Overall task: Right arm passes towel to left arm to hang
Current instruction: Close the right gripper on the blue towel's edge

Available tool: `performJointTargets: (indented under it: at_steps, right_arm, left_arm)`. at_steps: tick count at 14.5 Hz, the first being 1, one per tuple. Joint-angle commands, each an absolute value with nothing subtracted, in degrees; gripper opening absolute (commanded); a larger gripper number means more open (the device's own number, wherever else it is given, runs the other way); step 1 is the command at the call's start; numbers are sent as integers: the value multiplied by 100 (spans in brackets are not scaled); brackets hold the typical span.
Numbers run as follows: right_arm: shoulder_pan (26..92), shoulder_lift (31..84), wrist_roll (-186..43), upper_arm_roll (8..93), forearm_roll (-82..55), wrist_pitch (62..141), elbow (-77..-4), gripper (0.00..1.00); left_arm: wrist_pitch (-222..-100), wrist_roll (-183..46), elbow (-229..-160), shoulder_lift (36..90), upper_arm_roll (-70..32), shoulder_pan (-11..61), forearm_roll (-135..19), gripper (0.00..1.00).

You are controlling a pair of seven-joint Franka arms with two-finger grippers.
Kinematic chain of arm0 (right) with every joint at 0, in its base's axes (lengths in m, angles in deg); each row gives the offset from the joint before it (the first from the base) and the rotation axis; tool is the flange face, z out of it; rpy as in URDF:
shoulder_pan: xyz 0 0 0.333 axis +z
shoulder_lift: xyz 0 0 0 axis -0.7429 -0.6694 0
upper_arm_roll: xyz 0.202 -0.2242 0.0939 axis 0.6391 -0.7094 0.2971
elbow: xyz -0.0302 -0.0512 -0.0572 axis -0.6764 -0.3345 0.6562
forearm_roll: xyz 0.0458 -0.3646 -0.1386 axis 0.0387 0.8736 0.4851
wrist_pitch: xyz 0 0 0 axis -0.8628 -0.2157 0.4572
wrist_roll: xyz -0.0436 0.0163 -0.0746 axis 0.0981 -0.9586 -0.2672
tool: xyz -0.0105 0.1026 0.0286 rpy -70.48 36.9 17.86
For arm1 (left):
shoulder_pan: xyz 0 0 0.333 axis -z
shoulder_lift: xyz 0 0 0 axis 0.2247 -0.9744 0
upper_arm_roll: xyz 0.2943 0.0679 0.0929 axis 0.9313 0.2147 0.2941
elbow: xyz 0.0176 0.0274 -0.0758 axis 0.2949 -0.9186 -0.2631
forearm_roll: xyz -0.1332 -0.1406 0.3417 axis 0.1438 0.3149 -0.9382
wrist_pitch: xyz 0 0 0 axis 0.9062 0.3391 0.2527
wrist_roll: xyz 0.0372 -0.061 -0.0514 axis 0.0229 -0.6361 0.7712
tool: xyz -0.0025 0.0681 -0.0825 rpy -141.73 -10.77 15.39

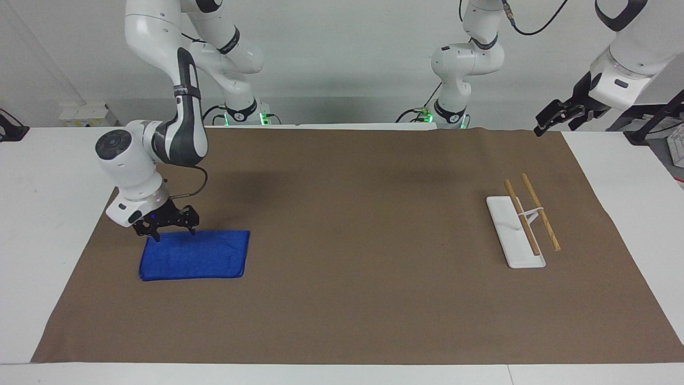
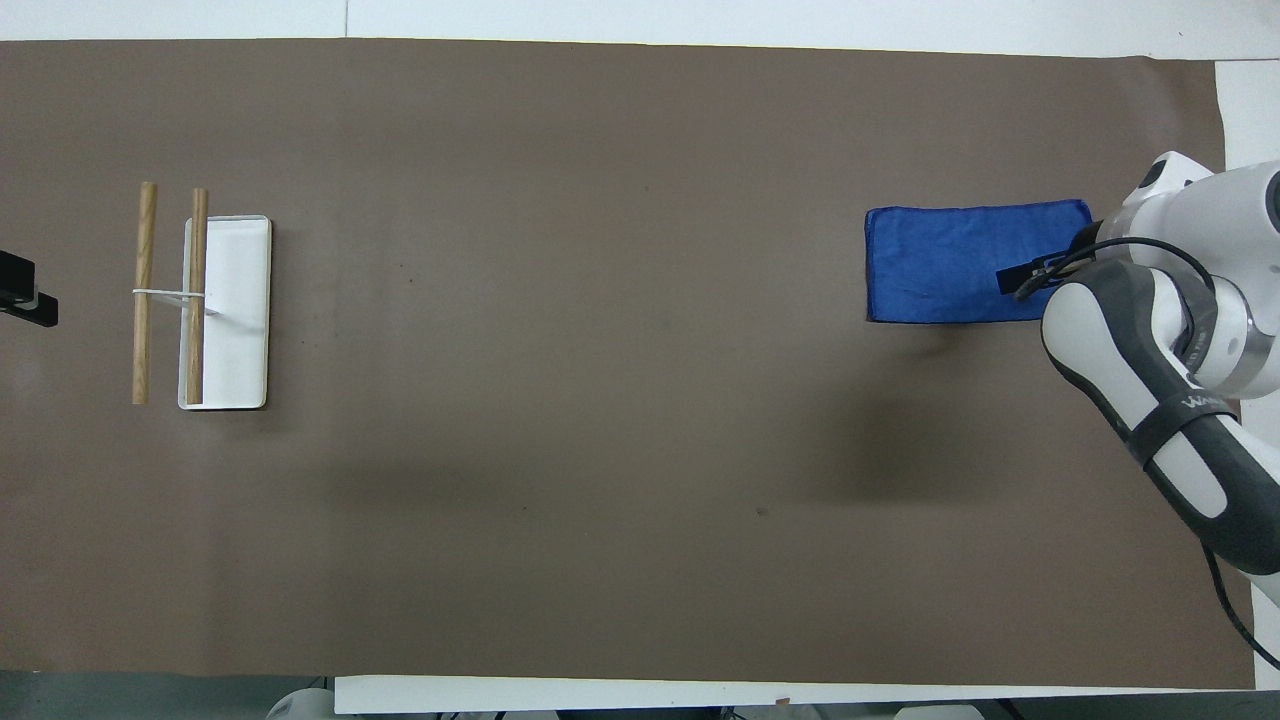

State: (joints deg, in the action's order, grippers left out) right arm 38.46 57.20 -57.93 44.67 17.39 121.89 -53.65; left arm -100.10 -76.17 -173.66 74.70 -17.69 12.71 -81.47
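I should lower my right gripper before I close it. Its fingers are above the blue towel [image 2: 960,258] near its lower edge [image 2: 978,322] in the overhead view, so they would miss if I closed now.
The blue towel [image 1: 195,261] lies flat on the brown mat toward the right arm's end of the table; it also shows in the overhead view [image 2: 950,262]. My right gripper [image 1: 172,233] is open, its fingers spread, and hangs over the towel's half toward the right arm's end. In the overhead view the right gripper [image 2: 1025,278] and its arm cover that end of the towel. My left gripper [image 1: 556,116] waits raised at the left arm's end of the table. Only its tip [image 2: 25,300] shows in the overhead view.
A white rack base [image 1: 514,231] with two wooden bars [image 1: 539,211] stands on the mat toward the left arm's end; it also shows in the overhead view [image 2: 235,310]. The brown mat [image 1: 352,214] covers most of the white table.
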Motion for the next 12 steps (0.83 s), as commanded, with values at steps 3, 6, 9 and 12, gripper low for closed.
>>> performJointTargets:
  at_steps: [3,6,9,12]
  right_arm:
    - [3691,5479,-5500,4508,1640,12627,-5431,98]
    - [3682,5400,-5491,4509,1640,12672,-5431,97]
    - [3673,5347,-5491,4517,1640,12672,-5431,96]
    - [3656,5250,-5394,4517,1632,12786,-5422,92]
  left_arm:
    - [-9989,-7656,-17521,7624,-1721,1290,-8100,100]
    - [-9989,-7665,-17521,7624,-1721,1290,-8100,100]
    - [-9989,-7665,-17521,7624,-1721,1290,-8100,100]
    - [-9989,-7665,-17521,7624,-1721,1290,-8100,100]
